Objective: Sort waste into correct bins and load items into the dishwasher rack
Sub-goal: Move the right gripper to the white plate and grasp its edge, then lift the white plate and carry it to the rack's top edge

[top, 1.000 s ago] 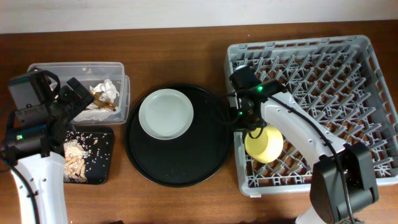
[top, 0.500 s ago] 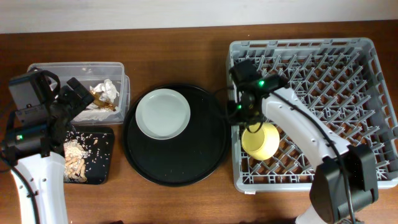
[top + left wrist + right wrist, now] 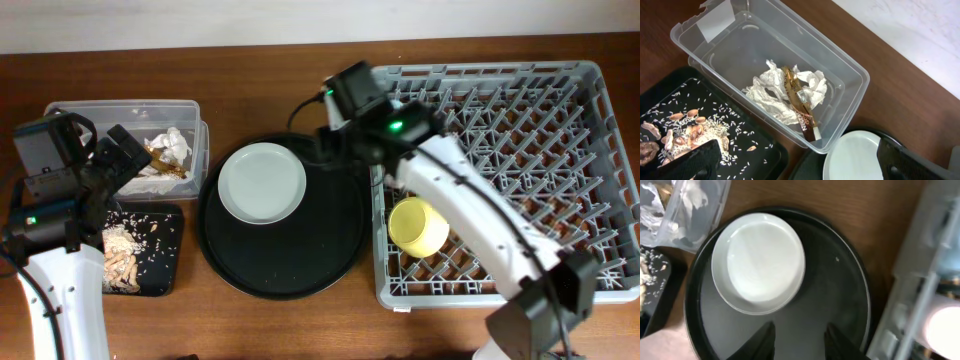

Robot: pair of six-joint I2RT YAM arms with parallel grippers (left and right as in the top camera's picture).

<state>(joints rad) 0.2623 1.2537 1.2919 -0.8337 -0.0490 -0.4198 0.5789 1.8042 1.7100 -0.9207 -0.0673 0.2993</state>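
Observation:
The pale plate's rim should be gripped by my right gripper on the side facing the rack, so the plate's opposite edge stays free to load into the dishwasher rack [image 3: 560,120].
The yellow bowl [image 3: 420,225] lies free in the grey dishwasher rack [image 3: 560,120], near its left edge. The pale plate [image 3: 262,183] rests on the round black tray [image 3: 285,265]. My right gripper [image 3: 800,332] hovers open over that tray, just right of the plate [image 3: 758,262], with nothing between its fingers. The clear box [image 3: 850,70] holds white tissues [image 3: 770,92] and a gold foil wrapper [image 3: 800,102]. Beige food scraps [image 3: 685,127] lie in the shallow black tray [image 3: 760,150]. My left gripper [image 3: 800,167] hangs wide open and empty above where those two bins meet.
The rack's left wall [image 3: 925,270] stands close to the right of my right gripper, with the bowl [image 3: 942,325] behind it. The round tray fills the gap between the bins and the rack. Bare wooden table [image 3: 260,80] lies behind the tray.
My right gripper opened off the yellow bowl, left it in the rack and swung left and back over the round tray. The left arm has not moved.

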